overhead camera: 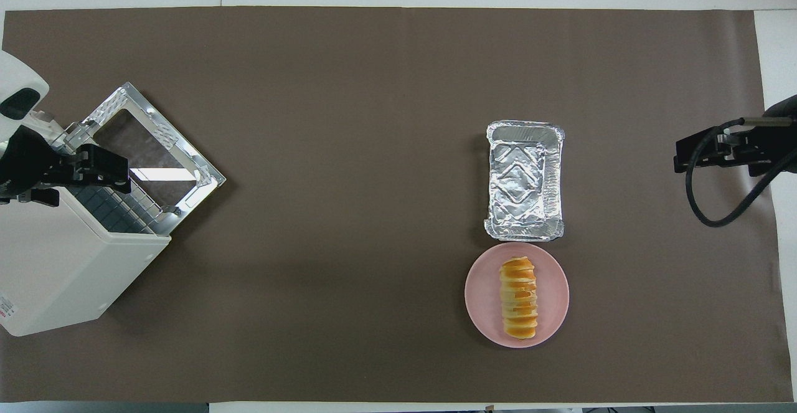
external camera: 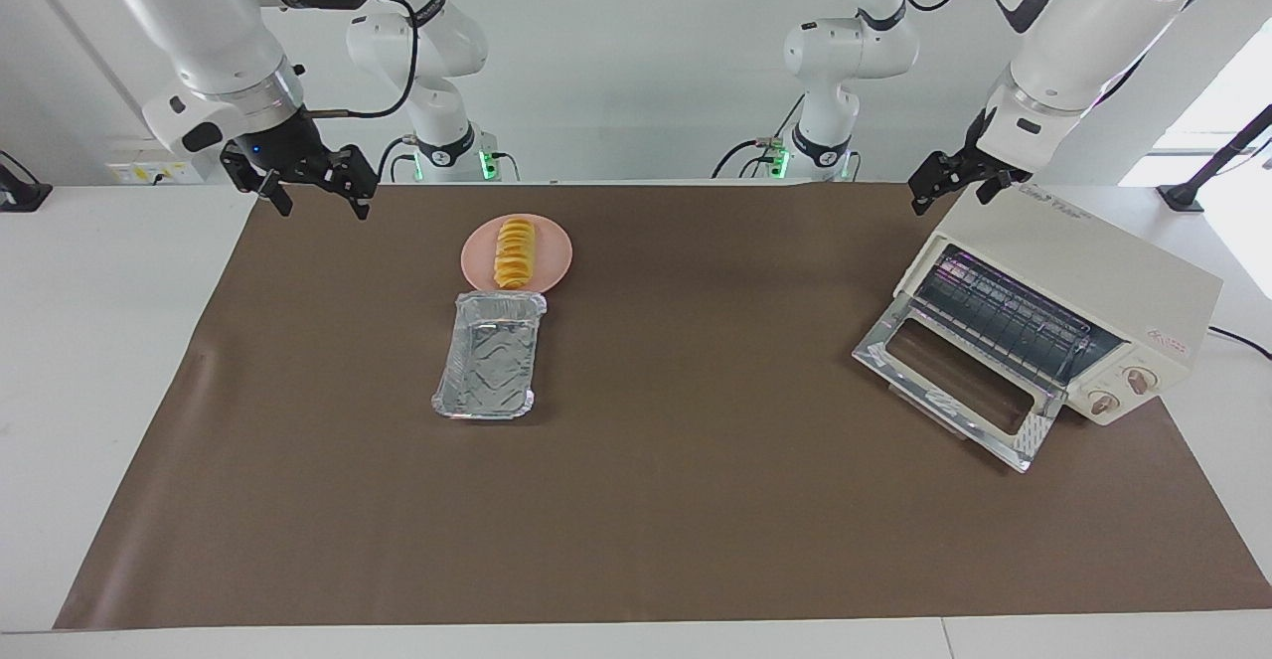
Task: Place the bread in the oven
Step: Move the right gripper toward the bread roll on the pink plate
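Note:
The loaf needs to go into the foil tray (overhead camera: 523, 180) for baking, so next my right gripper will take hold of it by its upper end (overhead camera: 517, 270).
The bread (external camera: 516, 251) (overhead camera: 519, 298), a ridged golden loaf, lies on a pink plate (external camera: 557, 259) (overhead camera: 555, 294) toward the right arm's end of the table. The cream oven (external camera: 1068, 261) (overhead camera: 62, 263) stands at the left arm's end, its glass door (external camera: 949, 381) (overhead camera: 152, 151) dropped open and the wire rack showing inside. My left gripper (external camera: 952, 192) (overhead camera: 115, 170) hangs open over the oven's top, holding nothing. My right gripper (external camera: 316, 200) (overhead camera: 685, 154) hangs open and empty over the mat's edge, apart from the bread.
A silver foil tray (external camera: 492, 356) (overhead camera: 525, 179) sits right beside the plate, farther from the robots. A brown mat (external camera: 696, 490) (overhead camera: 348, 120) covers most of the white table. The oven stands turned at an angle, with its open door toward the mat's middle.

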`<state>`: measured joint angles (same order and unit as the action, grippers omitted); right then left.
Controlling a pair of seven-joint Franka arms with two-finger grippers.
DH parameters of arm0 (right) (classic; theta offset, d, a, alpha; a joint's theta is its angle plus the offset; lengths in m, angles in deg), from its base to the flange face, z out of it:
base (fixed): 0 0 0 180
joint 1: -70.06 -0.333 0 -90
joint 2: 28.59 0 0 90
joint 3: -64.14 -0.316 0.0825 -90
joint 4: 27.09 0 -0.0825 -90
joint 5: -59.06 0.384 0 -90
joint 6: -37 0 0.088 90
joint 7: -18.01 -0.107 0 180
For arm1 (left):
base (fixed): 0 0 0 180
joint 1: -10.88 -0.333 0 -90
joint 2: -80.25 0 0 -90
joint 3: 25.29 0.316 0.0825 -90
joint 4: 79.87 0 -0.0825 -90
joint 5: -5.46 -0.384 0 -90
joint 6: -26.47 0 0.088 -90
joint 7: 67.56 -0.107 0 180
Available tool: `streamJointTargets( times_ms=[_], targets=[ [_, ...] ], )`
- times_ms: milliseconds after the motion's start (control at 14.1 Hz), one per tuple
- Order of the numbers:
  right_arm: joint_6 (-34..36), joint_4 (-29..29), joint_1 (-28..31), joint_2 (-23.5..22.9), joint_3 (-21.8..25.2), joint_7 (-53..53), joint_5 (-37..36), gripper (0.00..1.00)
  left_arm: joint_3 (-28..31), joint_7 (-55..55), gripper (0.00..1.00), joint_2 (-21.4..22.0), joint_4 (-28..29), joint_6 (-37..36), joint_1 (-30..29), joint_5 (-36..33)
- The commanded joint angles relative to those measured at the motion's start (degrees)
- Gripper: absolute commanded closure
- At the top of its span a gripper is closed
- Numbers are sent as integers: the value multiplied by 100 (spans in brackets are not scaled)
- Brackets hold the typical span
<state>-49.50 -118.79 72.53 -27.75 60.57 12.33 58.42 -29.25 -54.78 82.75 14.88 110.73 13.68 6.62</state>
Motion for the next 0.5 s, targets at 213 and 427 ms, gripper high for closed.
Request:
streamJointTargets(
  times_ms=[213, 427],
  targets=[
    [89, -164, 26, 126, -65, 182, -85, 0, 1, -13, 0, 84, 62, 56, -26, 51],
    [45, -296, 25, 179, -73, 261, -24, 0, 1, -13, 0, 84, 53, 56, -26, 51]
  ],
)
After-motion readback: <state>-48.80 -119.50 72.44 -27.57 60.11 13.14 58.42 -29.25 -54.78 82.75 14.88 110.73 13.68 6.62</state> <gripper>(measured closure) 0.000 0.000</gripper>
